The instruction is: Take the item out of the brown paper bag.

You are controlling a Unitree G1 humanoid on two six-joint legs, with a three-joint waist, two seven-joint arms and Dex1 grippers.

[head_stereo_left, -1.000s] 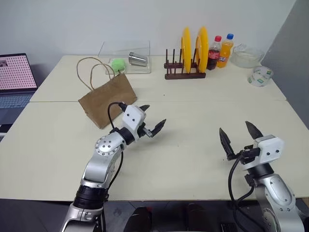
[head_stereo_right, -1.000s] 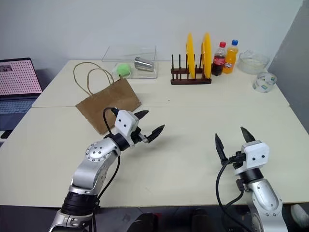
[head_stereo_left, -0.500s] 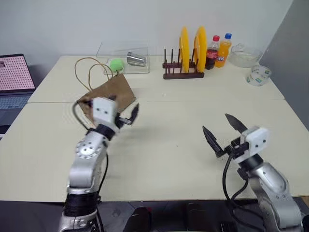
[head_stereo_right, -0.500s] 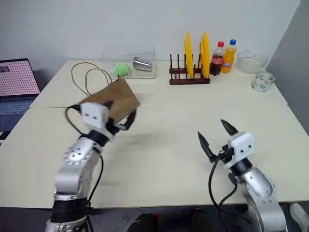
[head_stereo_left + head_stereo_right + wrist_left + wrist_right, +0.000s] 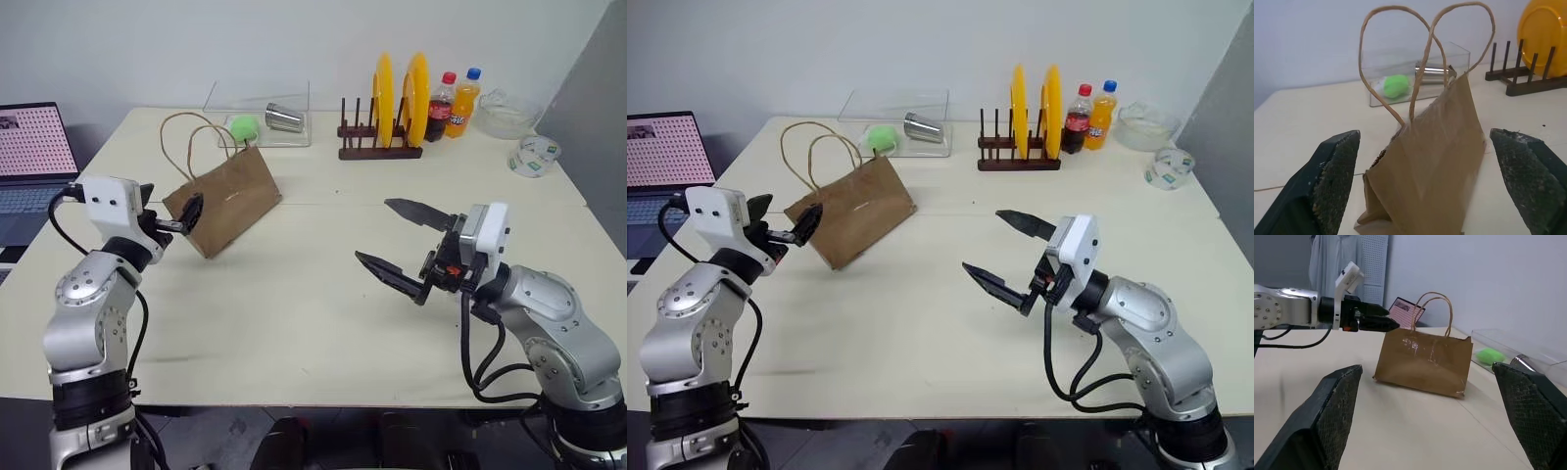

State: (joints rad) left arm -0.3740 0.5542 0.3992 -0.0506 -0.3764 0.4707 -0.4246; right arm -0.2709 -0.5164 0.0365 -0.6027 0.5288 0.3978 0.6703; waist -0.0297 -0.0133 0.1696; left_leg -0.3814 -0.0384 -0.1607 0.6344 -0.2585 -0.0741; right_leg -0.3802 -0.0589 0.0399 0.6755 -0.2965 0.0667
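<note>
The bag's cord handles loop up above the wide paper body (image 5: 227,203), so my left gripper should grab the bag by these handles next.
The brown paper bag (image 5: 227,194) stands upright on the left half of the table, with its two cord handles (image 5: 191,137) looping up. My left gripper (image 5: 168,204) is open at the bag's near-left end and points along it. In the left wrist view the bag (image 5: 1437,156) sits between the two spread fingers (image 5: 1334,181). My right gripper (image 5: 372,231) hangs open over the middle of the table, pointing left at the bag (image 5: 1425,363) from well away. The item is hidden.
A clear box (image 5: 257,122) with a green ball and a steel cup sits at the back. To its right are a rack with yellow plates (image 5: 384,103), two bottles (image 5: 453,103), a glass bowl (image 5: 500,113) and a tape roll (image 5: 534,155). A laptop (image 5: 29,147) is at the far left.
My left gripper swung left from the table's middle to the bag's left end. My right gripper rose and moved left toward the middle, turning to face the bag. Both stayed open.
</note>
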